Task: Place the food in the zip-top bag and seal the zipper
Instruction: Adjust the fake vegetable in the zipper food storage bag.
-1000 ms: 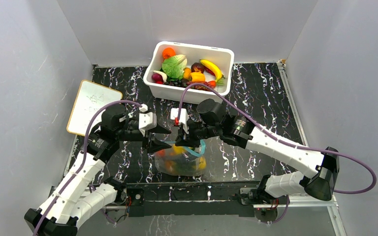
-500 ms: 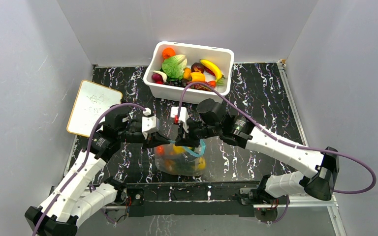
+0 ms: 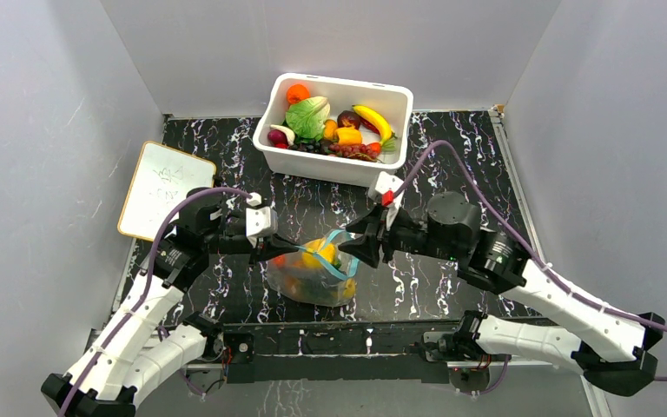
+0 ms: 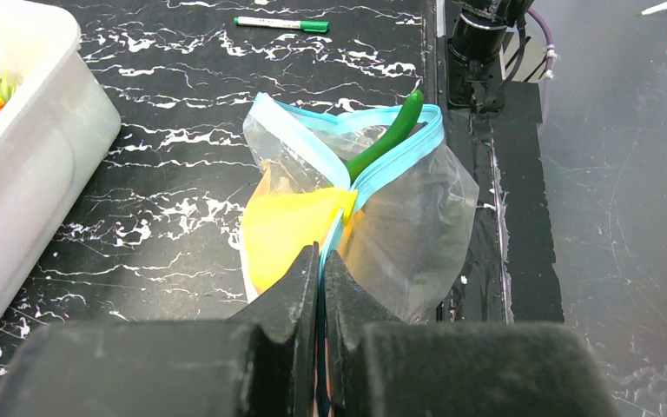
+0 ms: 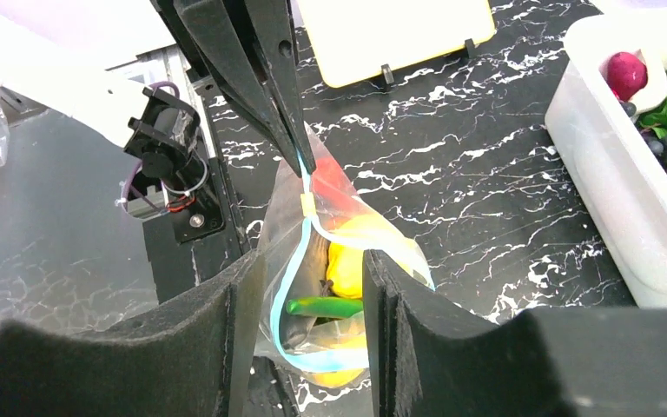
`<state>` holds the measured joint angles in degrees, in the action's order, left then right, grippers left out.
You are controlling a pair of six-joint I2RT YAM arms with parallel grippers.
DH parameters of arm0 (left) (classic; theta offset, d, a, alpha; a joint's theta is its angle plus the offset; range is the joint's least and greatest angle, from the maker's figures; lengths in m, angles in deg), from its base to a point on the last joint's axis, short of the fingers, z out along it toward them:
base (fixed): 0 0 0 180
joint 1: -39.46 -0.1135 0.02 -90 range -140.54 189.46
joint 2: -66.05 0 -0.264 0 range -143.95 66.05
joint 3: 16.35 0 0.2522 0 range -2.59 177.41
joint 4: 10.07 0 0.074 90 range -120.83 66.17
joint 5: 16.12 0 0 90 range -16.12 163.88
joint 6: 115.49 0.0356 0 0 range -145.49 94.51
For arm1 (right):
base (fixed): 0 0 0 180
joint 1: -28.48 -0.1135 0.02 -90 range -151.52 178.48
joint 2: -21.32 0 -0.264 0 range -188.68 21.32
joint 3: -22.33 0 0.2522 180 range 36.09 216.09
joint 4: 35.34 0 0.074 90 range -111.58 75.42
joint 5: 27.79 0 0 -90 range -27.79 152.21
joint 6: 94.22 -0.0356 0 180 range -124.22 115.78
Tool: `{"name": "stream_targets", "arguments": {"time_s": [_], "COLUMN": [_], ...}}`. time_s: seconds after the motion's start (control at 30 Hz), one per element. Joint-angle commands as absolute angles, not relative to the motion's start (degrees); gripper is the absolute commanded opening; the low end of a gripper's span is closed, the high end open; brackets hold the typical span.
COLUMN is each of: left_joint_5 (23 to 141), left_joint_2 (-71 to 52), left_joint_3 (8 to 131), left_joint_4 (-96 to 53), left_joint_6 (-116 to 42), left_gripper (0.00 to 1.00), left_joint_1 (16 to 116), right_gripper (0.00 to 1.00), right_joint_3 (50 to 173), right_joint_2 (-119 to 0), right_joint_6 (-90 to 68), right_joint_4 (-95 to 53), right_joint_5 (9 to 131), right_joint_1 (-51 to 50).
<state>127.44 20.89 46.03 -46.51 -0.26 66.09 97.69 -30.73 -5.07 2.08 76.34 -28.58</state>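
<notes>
The long green vegetable (image 4: 386,139) has one end (image 4: 413,101) sticking out of the zip-top bag's opening. My right gripper should grab it by that end next, so its other end leads into the zip-top bag.
The clear zip-top bag (image 3: 313,280) lies on the black marbled table in front of the arm bases. Food shows inside it: a yellow fruit (image 4: 287,226), a red piece and a long green vegetable (image 4: 386,139) poking out of the mouth. My left gripper (image 3: 282,252) (image 4: 321,261) is shut on the left end of the teal-blue zipper (image 4: 399,152). The rest of the mouth gapes. My right gripper (image 3: 361,248) (image 5: 313,261) is open, its jaws held above the bag's open mouth, clear of it.
The white tub (image 3: 334,161) with more toy fruit and vegetables stands behind the bag. A small whiteboard (image 3: 163,188) leans at the left. A green-capped marker (image 4: 282,23) lies beyond the bag in the left wrist view.
My left gripper has shut on the zipper's left end. My right gripper has let go, opened and drawn back to the right, and the bag has shifted slightly.
</notes>
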Motion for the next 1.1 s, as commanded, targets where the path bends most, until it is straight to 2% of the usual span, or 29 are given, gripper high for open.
{"name": "stream_targets", "arguments": {"time_s": [0.0, 0.43, 0.6, 0.83, 0.9, 1.03, 1.07], "left_joint_5": [129.84, 129.0, 128.27, 127.76, 127.45, 127.14, 127.15], "left_joint_2": [21.54, 22.11, 22.7, 23.38, 23.43, 23.43, 23.5], "left_joint_3": [45.53, 44.08, 43.72, 43.1, 43.11, 43.15, 43.18], "left_joint_4": [-42.49, -41.36, -41.42, -41.16, -41.29, -41.76, -42.04], "left_joint_6": [-1.64, -3.25, -3.07, -2.98, -2.59, -2.09, -1.97], "left_gripper": [0.0, 0.0, 0.0, 0.0, 0.0, 0.0, 0.0], "left_joint_1": [66.05, 66.09, 66.09, 66.09, 66.09, 66.09, 66.05], "right_gripper": [0.42, 0.44, 0.37, 0.36, 0.27, 0.01, 0.0], "right_joint_3": [96.06, 90.83, 89.57, 89.56, 89.09, 90.1, 90.5], "right_joint_2": [-30.17, -34.12, -34.5, -36.81, -36.48, -35.69, -35.2], "right_joint_6": [-9.05, -12.47, -13.39, -16.01, -16.99, -17.82, -17.92], "right_joint_4": [1.23, -1.63, -2.68, -0.5, -0.58, 1.9, 2.44], "right_joint_5": [73.37, 76.57, 72.34, 70.29, 68.21, 60.74, 59.76], "right_joint_1": [-28.56, -28.65, -28.65, -28.65, -28.65, -28.65, -28.65]}}
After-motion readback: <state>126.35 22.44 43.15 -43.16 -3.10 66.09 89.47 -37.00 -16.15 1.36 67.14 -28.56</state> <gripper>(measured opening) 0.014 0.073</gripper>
